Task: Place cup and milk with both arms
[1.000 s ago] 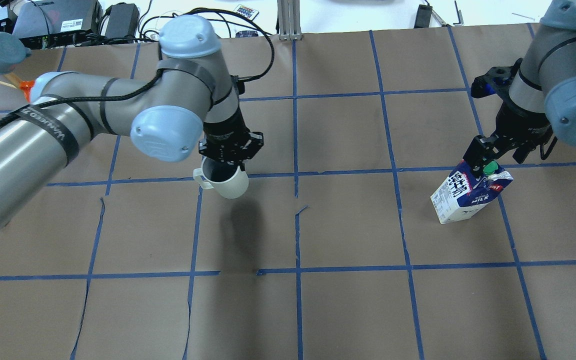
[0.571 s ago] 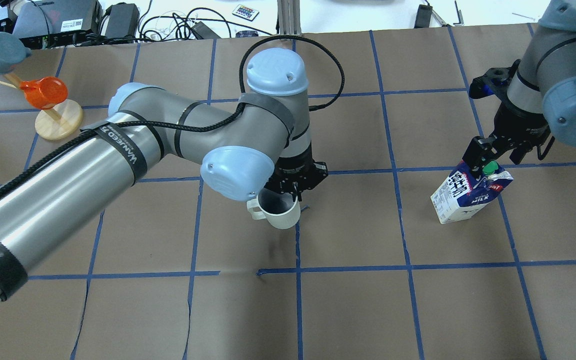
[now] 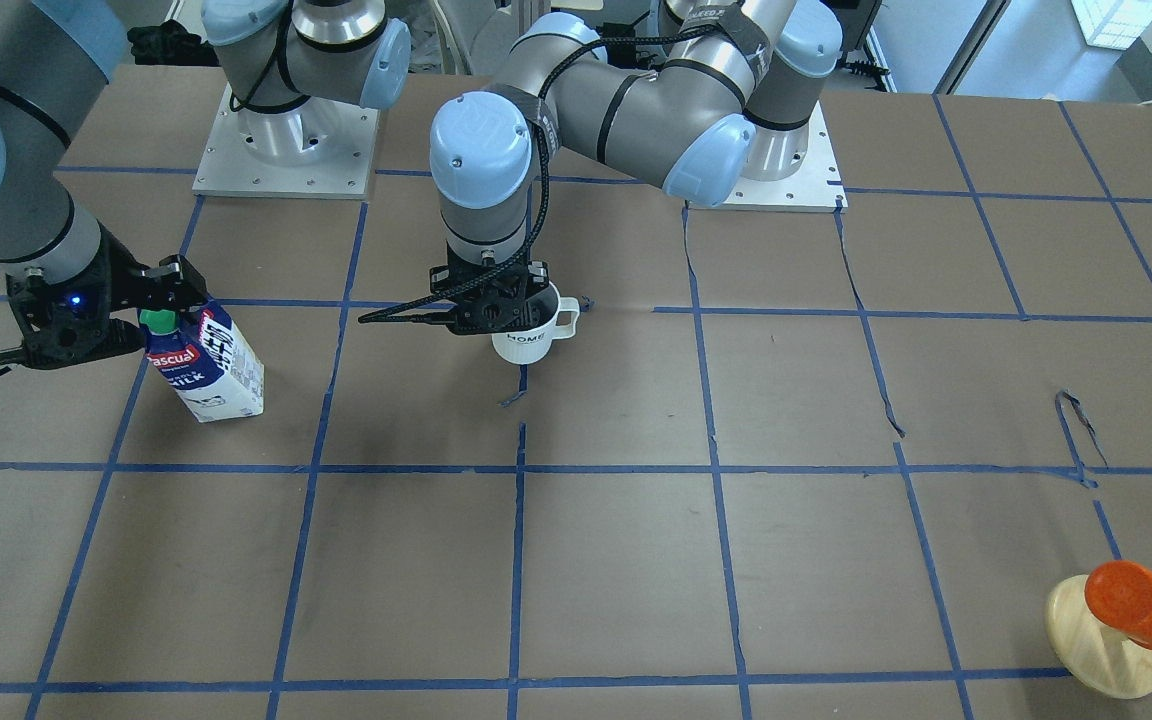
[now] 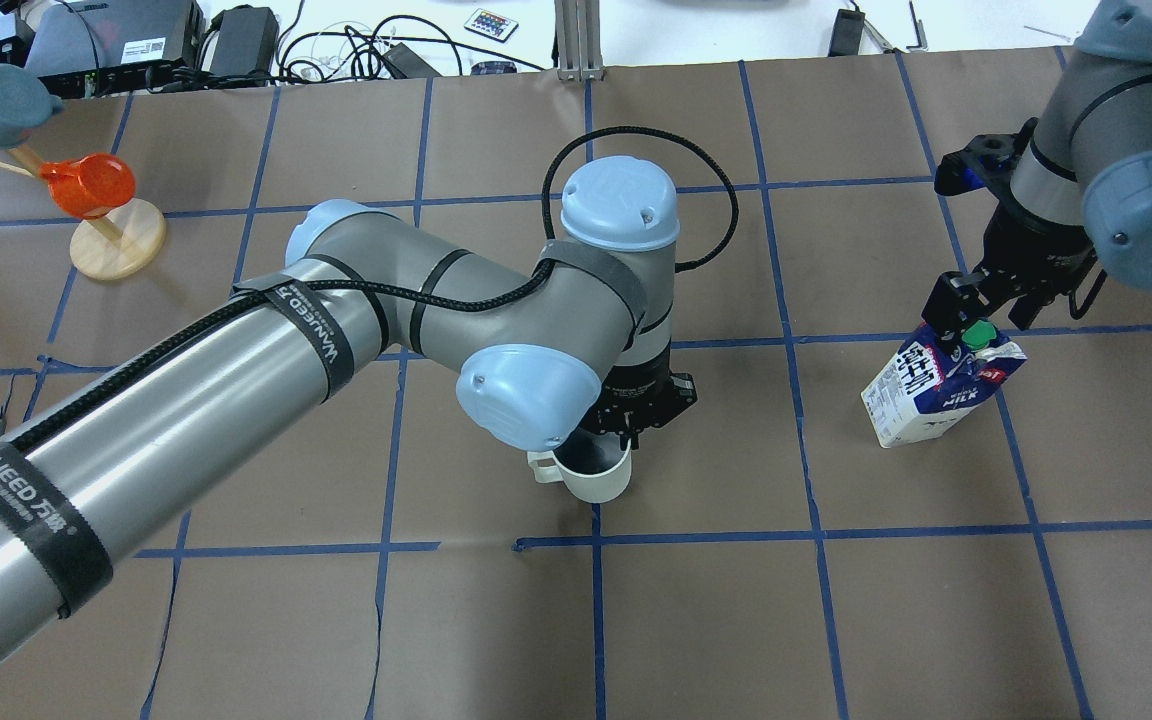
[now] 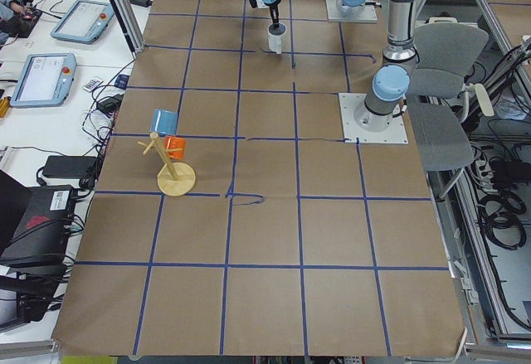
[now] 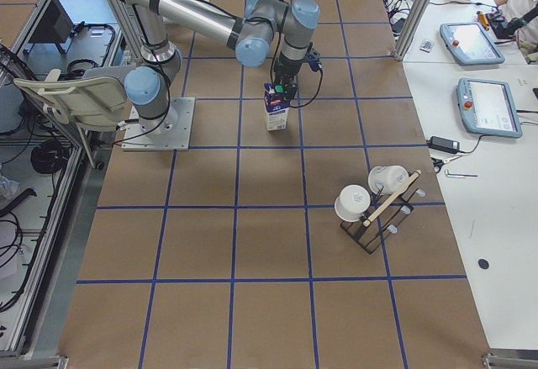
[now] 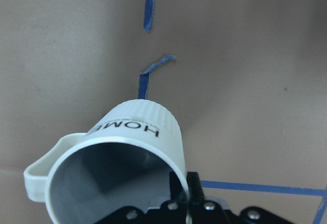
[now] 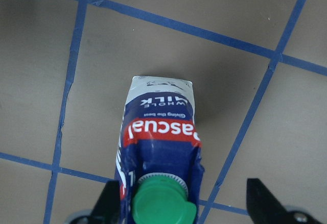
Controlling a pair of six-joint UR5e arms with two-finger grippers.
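My right gripper grabs the milk carton by its green-capped top (image 3: 162, 322) next, to place the milk beside the cup (image 3: 527, 336).
The white cup (image 4: 598, 478) with "HOME" on its wall (image 3: 524, 343) hangs from my left gripper (image 4: 624, 436), which is shut on its rim and holds it a little above the table near the middle. The left wrist view shows its grey inside (image 7: 117, 183). The blue and white milk carton (image 4: 936, 385) with a green cap stands on the table at the right. My right gripper (image 4: 971, 325) is open around its top. In the right wrist view one finger (image 8: 108, 203) is close to the carton (image 8: 161, 132), and the other stands well apart.
A wooden stand (image 4: 118, 243) with an orange and a blue cup is at the far left. A rack (image 6: 374, 209) with white cups stands beyond the milk on the right end. Cables and devices (image 4: 136, 40) lie past the table's far edge.
My left arm has carried the cup to the right and nearer, from the left half to the table's middle. The right gripper and the milk have hardly moved.
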